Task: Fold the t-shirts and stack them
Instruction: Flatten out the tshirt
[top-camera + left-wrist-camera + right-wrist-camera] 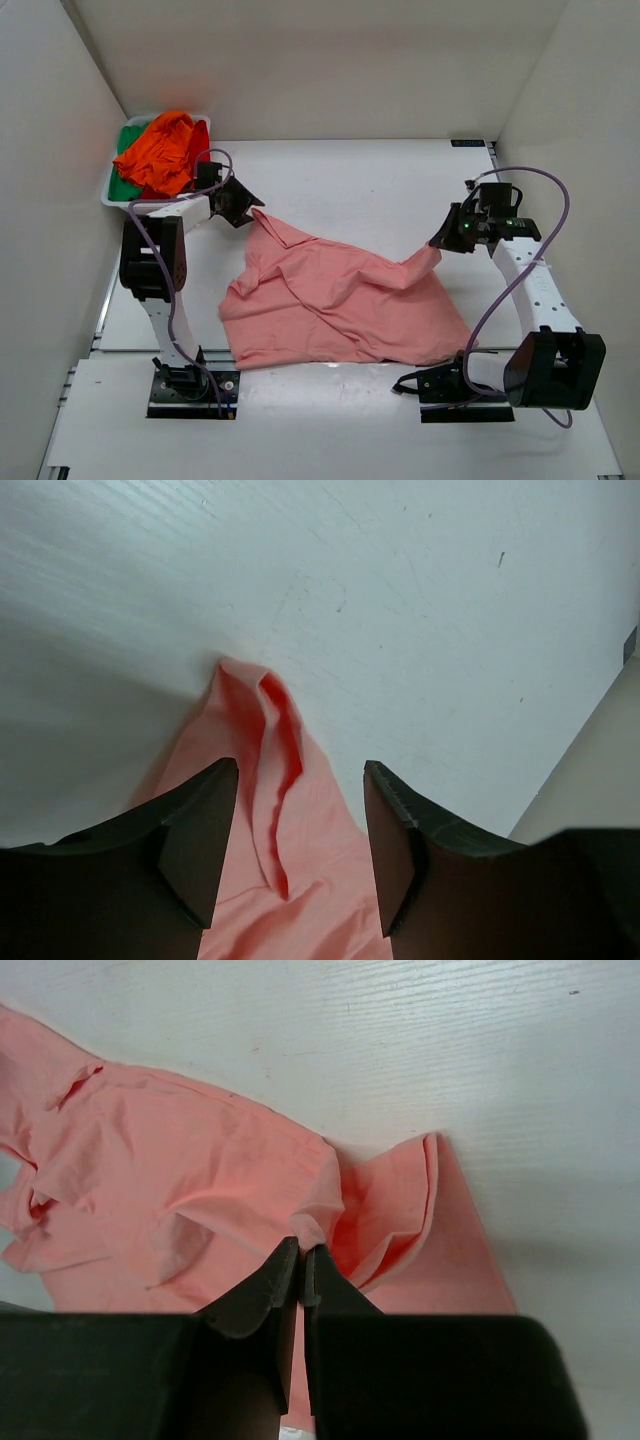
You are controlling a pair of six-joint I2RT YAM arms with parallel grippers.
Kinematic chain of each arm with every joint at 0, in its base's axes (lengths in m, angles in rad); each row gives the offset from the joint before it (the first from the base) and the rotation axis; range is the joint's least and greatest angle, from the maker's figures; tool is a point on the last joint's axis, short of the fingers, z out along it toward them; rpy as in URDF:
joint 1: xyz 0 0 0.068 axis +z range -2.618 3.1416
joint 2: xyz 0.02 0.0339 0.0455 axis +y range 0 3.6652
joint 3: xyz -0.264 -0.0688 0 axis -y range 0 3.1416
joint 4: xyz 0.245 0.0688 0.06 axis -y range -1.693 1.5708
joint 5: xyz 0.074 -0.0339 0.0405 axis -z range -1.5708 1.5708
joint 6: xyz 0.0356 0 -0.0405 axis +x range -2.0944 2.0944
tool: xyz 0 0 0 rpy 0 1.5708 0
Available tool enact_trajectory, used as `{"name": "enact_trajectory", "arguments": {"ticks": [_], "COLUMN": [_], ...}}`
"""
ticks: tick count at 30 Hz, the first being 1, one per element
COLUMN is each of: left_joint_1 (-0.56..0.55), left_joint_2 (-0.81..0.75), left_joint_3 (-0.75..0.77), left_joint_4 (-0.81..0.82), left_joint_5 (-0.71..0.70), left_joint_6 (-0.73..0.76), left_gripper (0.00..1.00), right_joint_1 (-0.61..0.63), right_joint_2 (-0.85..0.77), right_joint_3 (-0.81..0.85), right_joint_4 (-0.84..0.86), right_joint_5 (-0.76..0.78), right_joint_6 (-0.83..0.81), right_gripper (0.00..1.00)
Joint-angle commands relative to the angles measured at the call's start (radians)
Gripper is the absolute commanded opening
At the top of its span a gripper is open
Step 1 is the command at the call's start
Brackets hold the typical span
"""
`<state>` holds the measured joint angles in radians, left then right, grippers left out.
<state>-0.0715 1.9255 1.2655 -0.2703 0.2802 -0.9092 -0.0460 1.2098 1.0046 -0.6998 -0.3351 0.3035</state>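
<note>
I should lower my left gripper about 4 cm and move it about 3 cm outward, toward the corner of the bunched pink fold, before closing on that fold (262, 220) (279, 760): my fingers stop short in the left wrist view.
The salmon-pink t-shirt (335, 300) lies crumpled across the middle of the table. My right gripper (440, 243) is shut on a fold at the shirt's right edge (318, 1228) and holds it lifted off the table. My left gripper (243, 215) is open at the shirt's far left corner, its fingers still above and short of the tip of a bunched ridge of pink cloth (270, 780). The orange t-shirt (160, 150), the red one (201, 136) and the green one (128, 140) are piled in a white tray (112, 195) at the back left.
White walls close in the table on the left, back and right. The tray sits just behind the left arm. Both arm bases (190, 385) stand at the near edge. A purple cable (535, 210) loops off the right arm.
</note>
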Motion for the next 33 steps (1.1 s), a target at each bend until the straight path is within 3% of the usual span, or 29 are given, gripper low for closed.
{"name": "enact_trajectory", "arguments": {"ticks": [1,14,21,24,26,27,33], "left_joint_1": [0.009,0.022,0.029,0.033,0.042,0.039,0.013], "left_joint_2": [0.039,0.151,0.200,0.199,0.190,0.181,0.064], "left_joint_3": [0.040,0.132,0.163,0.140,0.127,0.111,0.116], "left_joint_4": [0.054,0.023,-0.010,-0.004,0.019,0.029,0.154], "left_joint_5": [0.036,0.030,0.034,0.037,0.043,0.045,0.149], "left_joint_6": [-0.056,-0.079,-0.063,-0.065,-0.069,-0.076,-0.105], "left_gripper": [0.64,0.67,0.62,0.47,0.07,0.00,0.00], "right_joint_1": [-0.003,-0.008,-0.011,-0.015,-0.018,-0.018,-0.008], "right_joint_2": [0.017,0.043,0.045,0.040,0.037,0.030,0.011], "right_joint_3": [0.055,0.071,0.086,0.086,0.080,0.084,0.109], "right_joint_4": [0.046,0.066,0.072,0.065,0.071,0.072,0.056], "right_joint_5": [-0.027,-0.030,-0.044,-0.047,-0.042,-0.047,-0.050], "right_joint_6": [-0.009,-0.015,-0.010,-0.004,-0.009,-0.006,-0.007], "right_gripper": [0.00,0.00,0.00,0.00,0.00,0.00,0.00]}}
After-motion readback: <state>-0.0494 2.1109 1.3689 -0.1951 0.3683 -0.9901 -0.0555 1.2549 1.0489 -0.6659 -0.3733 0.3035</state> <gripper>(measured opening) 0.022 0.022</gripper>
